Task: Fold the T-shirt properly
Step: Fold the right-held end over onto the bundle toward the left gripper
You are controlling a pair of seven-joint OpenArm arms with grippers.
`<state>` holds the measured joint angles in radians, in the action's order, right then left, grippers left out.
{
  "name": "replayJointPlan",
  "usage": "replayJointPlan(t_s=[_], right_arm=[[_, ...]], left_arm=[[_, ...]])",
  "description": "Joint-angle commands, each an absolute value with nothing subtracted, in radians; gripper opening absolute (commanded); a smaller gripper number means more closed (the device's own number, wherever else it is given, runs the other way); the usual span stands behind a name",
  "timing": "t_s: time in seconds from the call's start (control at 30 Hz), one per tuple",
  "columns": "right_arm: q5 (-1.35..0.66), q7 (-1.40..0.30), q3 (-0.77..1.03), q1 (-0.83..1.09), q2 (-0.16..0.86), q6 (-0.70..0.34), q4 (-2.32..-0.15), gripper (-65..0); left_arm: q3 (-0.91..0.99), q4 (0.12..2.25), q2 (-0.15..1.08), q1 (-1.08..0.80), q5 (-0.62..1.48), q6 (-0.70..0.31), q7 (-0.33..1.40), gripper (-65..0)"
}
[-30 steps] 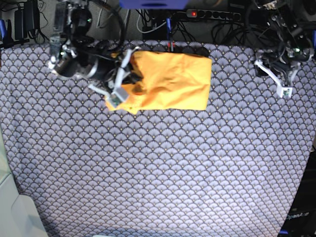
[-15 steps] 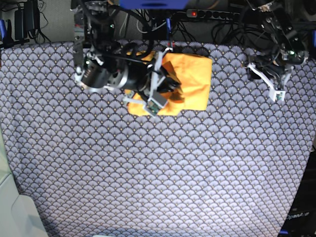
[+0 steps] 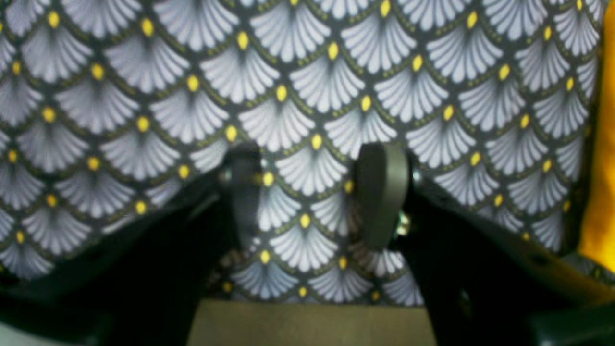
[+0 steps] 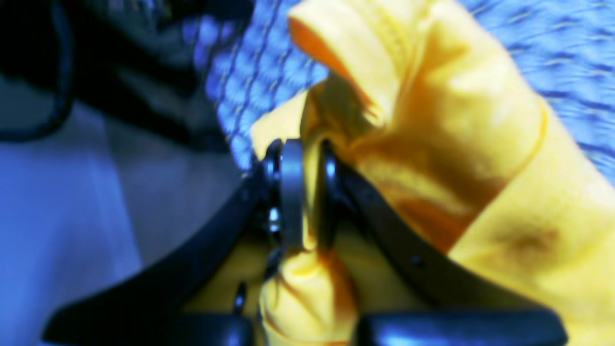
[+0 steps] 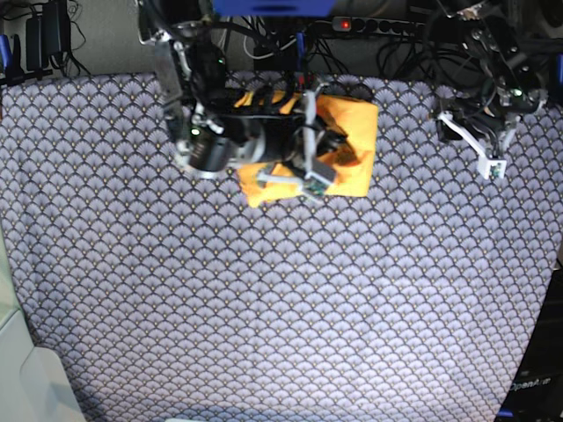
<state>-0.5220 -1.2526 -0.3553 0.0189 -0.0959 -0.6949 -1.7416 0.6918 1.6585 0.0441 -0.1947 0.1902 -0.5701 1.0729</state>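
Note:
The pinched fold is over the T-shirt's far end (image 5: 359, 149) and would lie folded, so it is time for my right gripper to open now.
The yellow-orange T-shirt (image 5: 352, 132) lies folded at the back middle of the patterned cloth. My right gripper (image 5: 332, 148) hovers over it. In the right wrist view the right gripper (image 4: 310, 192) is shut on a bunched fold of the T-shirt (image 4: 456, 144), with fabric pinched between its pads (image 4: 292, 192). My left gripper (image 5: 471, 141) stays off to the left of the shirt, apart from it. Seen from the left wrist, the left gripper (image 3: 312, 202) is open just above the cloth with nothing between its fingers (image 3: 382, 192). A strip of the T-shirt (image 3: 600, 192) shows at that view's right edge.
The blue-grey scallop-patterned cloth (image 5: 281, 299) covers the whole table. Cables and a power strip (image 5: 378, 25) run along the back edge. A pale object (image 5: 26, 378) sits at the front right corner.
My right arm has swung to the left with the shirt's right edge in its grip, laying it over the rest, so the shirt looks narrower. The left arm has drifted slightly right.

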Motion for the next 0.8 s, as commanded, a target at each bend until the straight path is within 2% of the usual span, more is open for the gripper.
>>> replayJointPlan(t_s=[0.0,0.23,0.33,0.53,0.6,0.67,0.77], right_arm=[[-0.552,-1.225,-0.363,-0.002,-0.107,-0.698,-1.748,-65.0],[-0.549,-1.198,-0.366,-0.016,-0.107,-0.698,-1.733,-63.8],[-0.549,-1.199,-0.367,-0.018,-0.107,-0.698,-1.733,-56.5],[-0.552,-1.205,-0.400,-0.019,-0.105,-0.698,-1.735,-32.0],[-0.553,-1.201,-0.438,-0.030,-0.101,-0.698,-1.741,-26.0],[-0.553,-1.199,-0.458,-0.038,-0.099,-0.698,-1.742,-23.5],[-0.550,-1.199,-0.456,-0.039,-0.094,-0.698,-1.758,-23.5]], left_arm=[[0.694,1.679,0.054,-0.189,0.197,-0.572,1.061,-32.7],[0.700,1.679,0.056,-0.193,0.197,-0.572,1.064,-32.7],[0.700,1.679,0.056,-0.193,0.197,-0.572,1.064,-32.7],[0.696,1.679,0.056,-0.193,0.197,-0.572,1.061,-32.7],[0.696,1.679,0.056,-0.193,0.197,-0.572,1.061,-32.7],[0.700,1.679,0.056,-0.193,0.197,-0.572,1.063,-32.7],[0.702,1.679,0.064,-0.202,0.196,-0.572,1.067,-32.7]])
